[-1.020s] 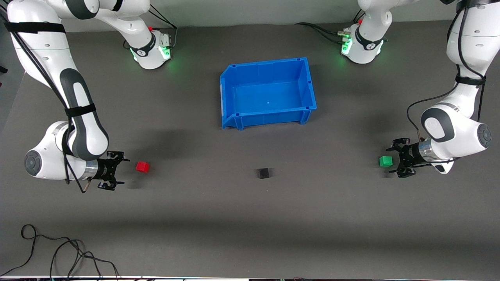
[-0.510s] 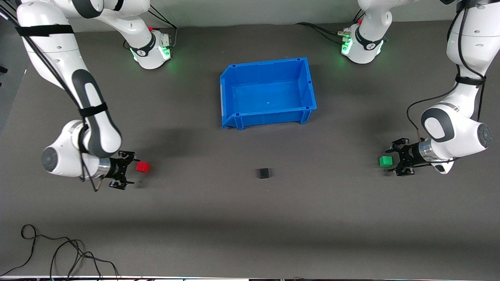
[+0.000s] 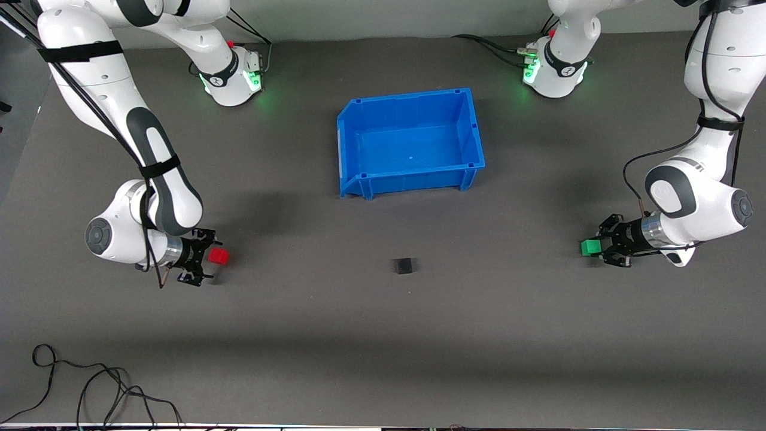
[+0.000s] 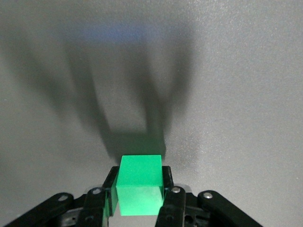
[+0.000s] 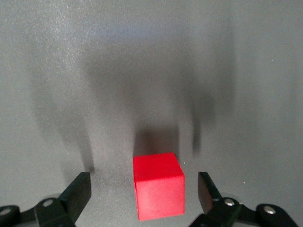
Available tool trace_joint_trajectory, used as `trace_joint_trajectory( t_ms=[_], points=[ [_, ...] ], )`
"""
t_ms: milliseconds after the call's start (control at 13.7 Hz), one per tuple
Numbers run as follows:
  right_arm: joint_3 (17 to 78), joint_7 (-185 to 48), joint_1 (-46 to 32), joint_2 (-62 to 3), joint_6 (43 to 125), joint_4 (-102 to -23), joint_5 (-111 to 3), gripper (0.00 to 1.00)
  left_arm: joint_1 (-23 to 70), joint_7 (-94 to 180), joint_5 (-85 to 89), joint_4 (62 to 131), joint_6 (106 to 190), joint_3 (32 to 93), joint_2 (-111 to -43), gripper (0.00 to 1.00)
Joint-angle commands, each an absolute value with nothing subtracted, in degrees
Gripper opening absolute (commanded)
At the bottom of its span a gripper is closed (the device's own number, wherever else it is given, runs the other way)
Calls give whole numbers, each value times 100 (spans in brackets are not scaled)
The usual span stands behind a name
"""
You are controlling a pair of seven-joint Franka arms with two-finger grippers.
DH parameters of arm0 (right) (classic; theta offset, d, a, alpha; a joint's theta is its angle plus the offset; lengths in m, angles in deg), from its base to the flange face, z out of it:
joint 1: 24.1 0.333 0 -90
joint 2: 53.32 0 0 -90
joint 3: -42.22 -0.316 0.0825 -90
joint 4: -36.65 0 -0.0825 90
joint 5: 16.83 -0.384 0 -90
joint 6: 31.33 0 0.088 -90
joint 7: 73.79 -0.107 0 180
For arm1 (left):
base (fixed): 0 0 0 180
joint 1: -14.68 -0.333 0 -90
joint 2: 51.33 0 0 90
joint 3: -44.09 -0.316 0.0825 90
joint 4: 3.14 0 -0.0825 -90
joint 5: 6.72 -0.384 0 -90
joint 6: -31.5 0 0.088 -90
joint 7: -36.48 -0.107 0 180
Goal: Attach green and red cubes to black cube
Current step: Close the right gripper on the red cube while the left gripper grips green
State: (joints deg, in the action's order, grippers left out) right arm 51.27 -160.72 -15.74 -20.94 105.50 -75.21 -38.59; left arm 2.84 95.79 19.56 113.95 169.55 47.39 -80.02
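Note:
My fingers reach down on either side of the red cube [image 3: 218, 257] [image 5: 158, 185], near the table, so it is time for my right gripper to close on it.
The green cube [image 3: 590, 247] sits on the dark table at the left arm's end; my left gripper [image 3: 599, 248] is shut on it, fingers pressed on both sides, as the left wrist view shows [image 4: 140, 185]. The red cube [image 3: 218, 257] sits at the right arm's end. My right gripper [image 3: 209, 261] is open around it, one finger on each side with gaps; in the right wrist view the red cube [image 5: 158, 185] lies between the spread fingers [image 5: 78, 191]. The black cube [image 3: 404, 265] sits alone on the table between the two, nearer the front camera than the bin.
A blue bin [image 3: 359, 179], empty, stands mid-table toward the arms' bases. Black cables [image 3: 90, 389] lie at the table's front edge at the right arm's end.
My right gripper moved toward the red cube until its open fingers straddle it. My left gripper closed in and shut on the green cube.

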Motion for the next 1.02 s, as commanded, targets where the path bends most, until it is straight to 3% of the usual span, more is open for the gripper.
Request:
trace_joint_trajectory(
  t_ms=[0,73,437,510,947],
  points=[
    [5162,-16027,-1505,-2274,10727,-7743,-3985,96,334,9590,2035,11437,17002,4708,-7963,14],
    [5162,-15992,-1505,-2309,10788,-7795,-3985,91,334,9598,2035,11428,16984,4708,-7954,13],
    [5180,-15799,-1513,-2397,10885,-7972,-3985,91,334,9625,2035,11410,16966,4708,-7954,5],
    [5180,-15799,-1513,-2405,10903,-7989,-3985,83,325,9634,2035,11402,16958,4708,-7937,4],
    [5189,-15588,-1531,-2449,10894,-7998,-3985,1,325,9660,2035,11393,16914,4708,-7911,4]
  ],
)
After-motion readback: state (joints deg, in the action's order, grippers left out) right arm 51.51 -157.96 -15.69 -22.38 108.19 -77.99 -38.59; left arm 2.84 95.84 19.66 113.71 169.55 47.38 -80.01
